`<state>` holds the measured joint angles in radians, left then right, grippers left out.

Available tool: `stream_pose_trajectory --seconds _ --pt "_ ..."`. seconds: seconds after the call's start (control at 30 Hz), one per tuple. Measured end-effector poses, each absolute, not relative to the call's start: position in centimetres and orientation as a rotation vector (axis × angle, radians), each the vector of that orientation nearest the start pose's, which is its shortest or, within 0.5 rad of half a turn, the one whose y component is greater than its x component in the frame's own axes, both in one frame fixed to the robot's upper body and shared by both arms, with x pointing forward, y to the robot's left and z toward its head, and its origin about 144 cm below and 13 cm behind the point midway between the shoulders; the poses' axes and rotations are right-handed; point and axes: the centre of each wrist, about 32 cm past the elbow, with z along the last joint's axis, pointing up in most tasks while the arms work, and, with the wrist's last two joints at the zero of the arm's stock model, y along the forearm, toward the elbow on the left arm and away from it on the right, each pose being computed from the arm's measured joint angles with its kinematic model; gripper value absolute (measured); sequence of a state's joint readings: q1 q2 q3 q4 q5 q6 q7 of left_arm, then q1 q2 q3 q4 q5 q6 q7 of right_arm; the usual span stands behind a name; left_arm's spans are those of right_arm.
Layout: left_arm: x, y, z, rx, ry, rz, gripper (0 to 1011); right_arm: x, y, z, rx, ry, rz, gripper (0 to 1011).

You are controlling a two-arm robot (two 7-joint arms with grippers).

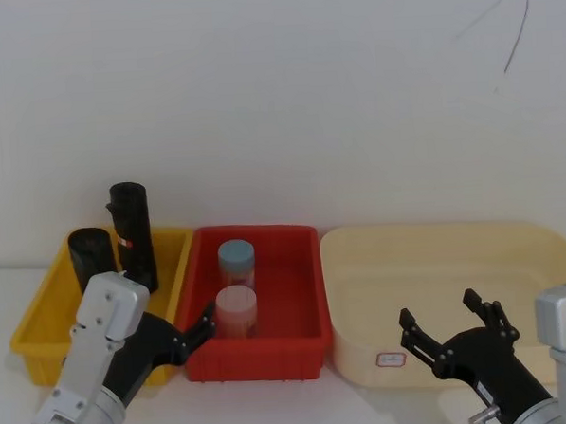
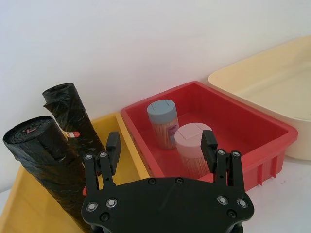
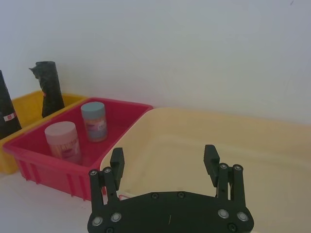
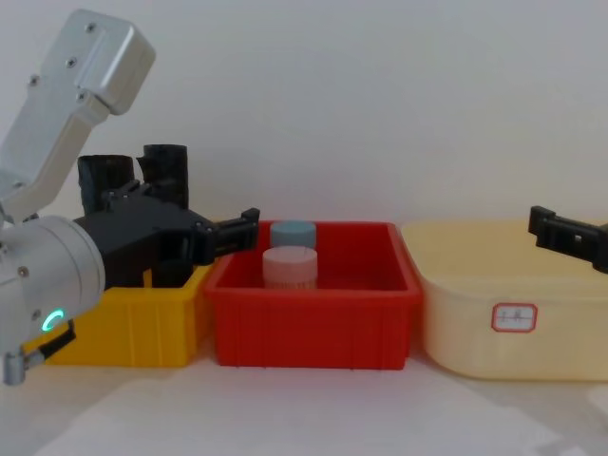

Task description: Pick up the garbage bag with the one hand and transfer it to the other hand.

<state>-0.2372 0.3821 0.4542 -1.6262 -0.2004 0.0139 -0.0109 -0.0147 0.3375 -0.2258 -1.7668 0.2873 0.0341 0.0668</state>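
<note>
My left gripper grabs the garbage bag roll by its exposed upper part (image 4: 105,180) (image 2: 36,141) next, since the yellow bin's sides close in around the roll's lower end.
The garbage bag (image 1: 91,255) (image 2: 39,160) (image 3: 5,107), a smooth black roll, stands in the yellow bin (image 1: 37,320) at the left. A taller black roll (image 1: 132,234) (image 2: 68,111) with a ragged top edge and a red-and-white label leans behind it. My left gripper (image 1: 199,328) (image 2: 161,148) (image 4: 237,233), on the wrist with the green ring, hovers open at the front of the yellow and red bins, to the right of both rolls and apart from them. My right gripper (image 1: 442,316) (image 3: 164,158) (image 4: 546,223) stays open above the front of the cream tub, holding nothing.
A red bin (image 1: 297,297) in the middle holds a blue-lidded jar (image 1: 236,262) and a pink-lidded jar (image 1: 237,309). A wide cream tub (image 1: 437,261) with a small label sits at the right. A white wall rises close behind the bins.
</note>
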Motion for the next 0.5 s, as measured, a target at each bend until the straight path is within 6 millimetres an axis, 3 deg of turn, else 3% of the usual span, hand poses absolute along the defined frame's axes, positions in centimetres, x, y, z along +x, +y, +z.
stream_pose_trajectory --seconds 0.5 --pt "49.2 19.84 120.44 0.061 -0.268 1.124 1001 44.33 -23.71 118.87 0.026 -0.075 -1.229 1001"
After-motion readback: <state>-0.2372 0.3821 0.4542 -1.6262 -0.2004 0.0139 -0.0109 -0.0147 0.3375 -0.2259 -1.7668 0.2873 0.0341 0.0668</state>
